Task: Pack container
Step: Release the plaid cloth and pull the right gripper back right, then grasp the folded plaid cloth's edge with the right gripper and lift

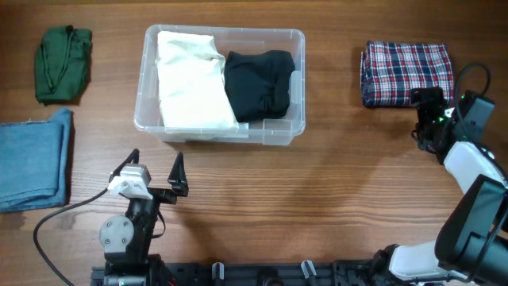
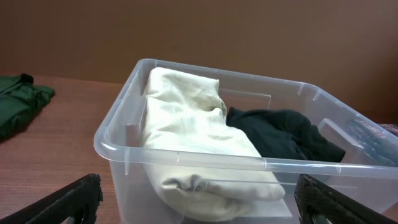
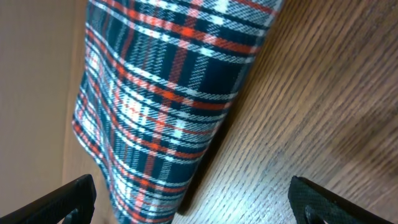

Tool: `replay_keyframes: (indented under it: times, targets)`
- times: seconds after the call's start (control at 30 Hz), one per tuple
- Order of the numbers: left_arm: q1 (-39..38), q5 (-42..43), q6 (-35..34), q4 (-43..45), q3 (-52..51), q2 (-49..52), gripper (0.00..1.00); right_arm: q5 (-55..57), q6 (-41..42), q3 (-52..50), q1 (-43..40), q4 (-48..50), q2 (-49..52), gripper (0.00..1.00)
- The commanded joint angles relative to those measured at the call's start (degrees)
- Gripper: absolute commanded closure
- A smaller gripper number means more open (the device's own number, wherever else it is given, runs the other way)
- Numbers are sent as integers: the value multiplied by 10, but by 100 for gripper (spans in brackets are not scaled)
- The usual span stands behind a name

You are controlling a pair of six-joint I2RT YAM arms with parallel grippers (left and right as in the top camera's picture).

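Note:
The right gripper reaches the folded plaid cloth and grips its near edge (image 1: 408, 103) next, which leaves the rest free to lay into the container (image 1: 297, 86).
The container (image 1: 297, 86) is a clear plastic bin at the table's back centre. A folded cream cloth (image 1: 190, 79) fills its left half and a black cloth (image 1: 258, 83) its right. My left gripper (image 1: 156, 164) stands open just in front of the bin's near wall, nothing between its fingers. In the left wrist view the container (image 2: 186, 163) fills the frame, with the cream cloth (image 2: 193, 130) and black cloth (image 2: 280, 134) inside. My right gripper (image 1: 423, 119) is open beside a folded plaid cloth (image 1: 406, 73). The right wrist view shows the plaid cloth (image 3: 168, 93) ahead of the open gripper (image 3: 194, 198).
A folded green cloth (image 1: 63, 63) lies at the back left, also seen in the left wrist view (image 2: 18, 102). A folded blue denim cloth (image 1: 32, 159) lies at the left edge. Bare wooden tabletop (image 1: 341, 183) spans between the two arms.

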Motion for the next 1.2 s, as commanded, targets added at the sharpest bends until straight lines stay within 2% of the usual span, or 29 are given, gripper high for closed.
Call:
replay_keyframes:
  times: [0.0,0.13,0.4,0.8,0.83,0.87,1.03,1.17]
  targets:
    - [3,-1,-5,-5,0,-4,0,9,2,-13,0,18,38,0]
    - [3,-1,-5,-5,0,-4,0,-8,5,-13,4,52,76,0]
    - [3,-1,-5,-5,0,-4,0,-51,65,-13,14,173,167,0]
    - [3,-1,-5,-5,0,-4,0,-39,120,-12,52,326,252,0]
    - [3,-1,-5,-5,0,-4,0,-37,120,-12,52,330,252,2]
    - [3,-1,-5,-5,0,-4,0,-35,117,-12,52,337,252,8]
    - [3,-1,-5,-5,0,-4,0,-33,53,-11,52,350,252,43]
    - [3,-1,-5,-5,0,-4,0,-37,1,-10,52,350,252,60]
